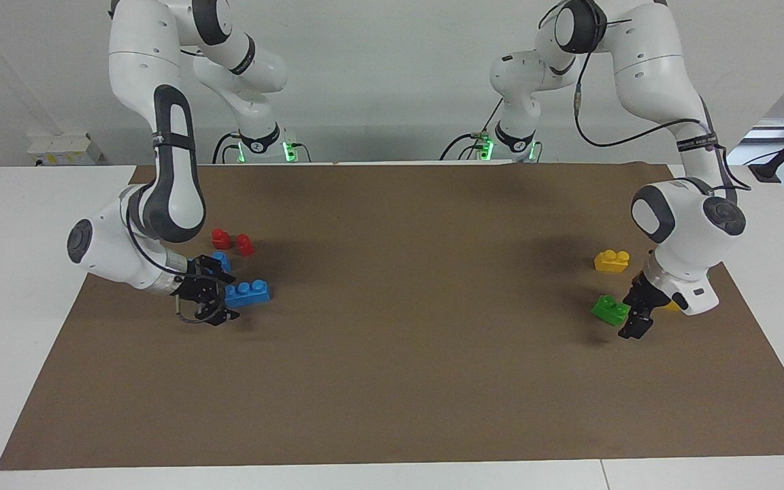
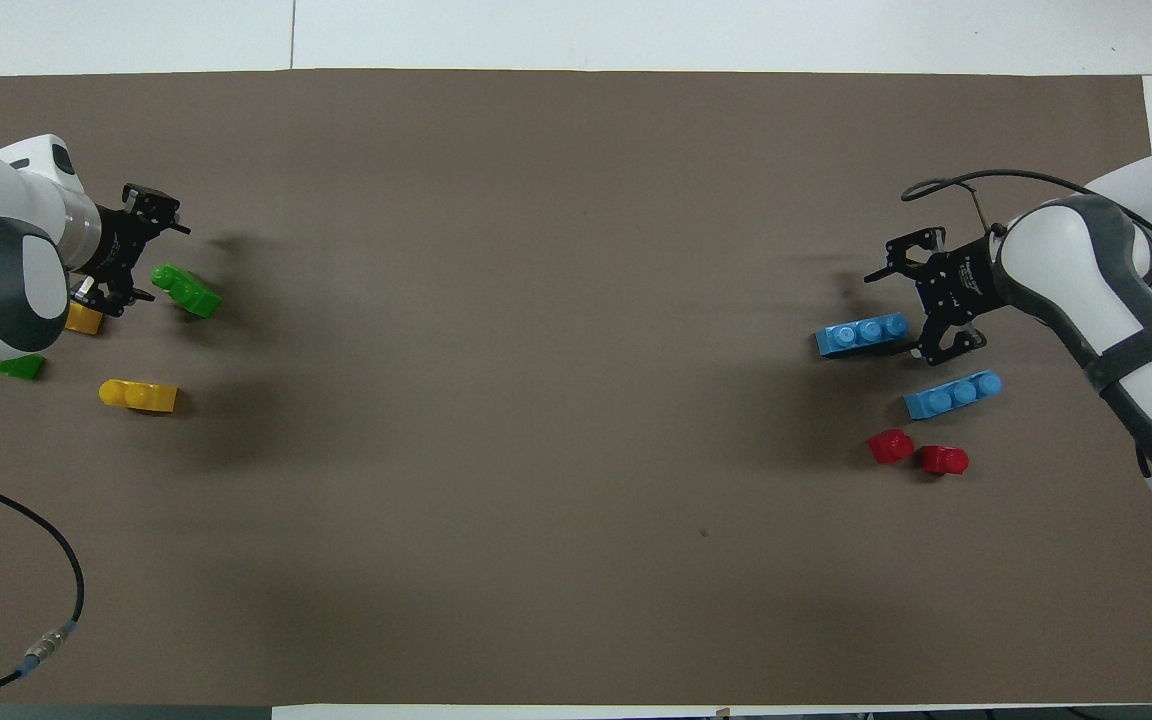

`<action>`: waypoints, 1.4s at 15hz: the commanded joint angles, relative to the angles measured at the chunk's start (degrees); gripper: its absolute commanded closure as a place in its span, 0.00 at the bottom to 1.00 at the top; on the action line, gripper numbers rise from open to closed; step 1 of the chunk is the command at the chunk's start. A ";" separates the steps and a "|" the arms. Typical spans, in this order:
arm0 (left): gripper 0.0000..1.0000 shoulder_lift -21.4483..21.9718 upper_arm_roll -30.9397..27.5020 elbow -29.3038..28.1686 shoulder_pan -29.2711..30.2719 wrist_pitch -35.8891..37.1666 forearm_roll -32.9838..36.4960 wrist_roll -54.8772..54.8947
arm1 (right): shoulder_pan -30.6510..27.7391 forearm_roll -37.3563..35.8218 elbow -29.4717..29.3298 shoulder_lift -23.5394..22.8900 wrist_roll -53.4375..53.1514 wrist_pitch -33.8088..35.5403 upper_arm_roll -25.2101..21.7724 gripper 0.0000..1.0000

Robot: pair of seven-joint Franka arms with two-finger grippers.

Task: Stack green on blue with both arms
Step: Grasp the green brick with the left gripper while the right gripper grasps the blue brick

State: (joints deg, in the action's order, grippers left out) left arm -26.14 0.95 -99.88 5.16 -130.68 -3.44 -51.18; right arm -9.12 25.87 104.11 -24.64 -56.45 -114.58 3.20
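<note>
I should grab the green brick by its end (image 2: 166, 278) with my left gripper next, to stack it on the blue brick (image 2: 862, 335).
A green brick (image 1: 611, 309) (image 2: 186, 290) lies on the brown mat at the left arm's end. My left gripper (image 1: 637, 316) (image 2: 158, 260) is low beside it, open, one finger close to the brick's end. A second green brick (image 2: 21, 367) shows partly under the left arm. A blue brick (image 1: 248, 294) (image 2: 861, 335) lies at the right arm's end. My right gripper (image 1: 218, 299) (image 2: 896, 305) is low beside it, open, one finger at the brick's end. A second blue brick (image 1: 220, 260) (image 2: 953, 393) lies nearer to the robots.
Two small red pieces (image 1: 220, 238) (image 2: 891, 446) lie nearer to the robots than the blue bricks. One yellow brick (image 1: 612, 260) (image 2: 138, 395) lies nearer to the robots than the green one; another (image 2: 84, 318) sits by the left gripper. A cable (image 2: 56, 560) hangs above the mat's corner.
</note>
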 commanded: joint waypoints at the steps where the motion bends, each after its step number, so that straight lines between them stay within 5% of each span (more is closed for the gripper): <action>1: 0.00 0.74 0.10 -2.25 -0.24 -1.77 1.24 -1.30 | -0.11 1.81 3.11 1.43 2.22 -2.49 0.14 0.02; 6: 0.06 0.83 0.10 -2.43 -0.33 -1.59 1.33 -1.30 | -0.90 4.10 4.43 1.96 4.94 -2.75 0.14 0.28; 7: 0.17 0.83 0.10 -2.34 -0.33 -1.51 1.33 -1.21 | -0.99 4.19 4.43 1.96 5.03 -2.76 0.05 0.35; 8: 0.39 0.83 0.10 -2.16 -0.33 -1.42 1.33 -1.21 | -1.16 4.19 4.52 1.96 5.03 -2.67 0.14 0.42; 10: 1.00 0.83 0.10 -1.90 -0.24 -1.15 1.33 -1.12 | -1.87 4.10 4.52 1.96 5.03 -2.76 0.14 0.47; 16: 1.00 0.92 0.28 -0.23 -0.15 1.21 2.04 -1.03 | -2.57 4.10 4.61 2.05 6.00 -2.67 0.05 0.52; 17: 1.00 1.27 0.19 0.73 -0.41 3.48 2.04 -1.12 | -2.57 4.10 4.78 2.05 6.00 -2.67 0.05 0.59; 19: 1.00 3.71 0.28 2.49 -0.85 8.92 1.95 -1.56 | -2.57 4.19 4.78 2.05 6.00 -2.75 0.14 0.89; 21: 1.00 7.32 0.28 2.23 -2.25 12.98 2.04 -4.70 | -2.66 4.19 4.78 2.05 7.48 -2.49 0.14 1.00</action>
State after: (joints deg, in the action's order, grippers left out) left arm -23.59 1.54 -97.11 4.62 -122.75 -2.62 -52.21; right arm -10.90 28.27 106.73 -24.14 -52.02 -115.99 2.74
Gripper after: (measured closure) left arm 0.656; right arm 0.652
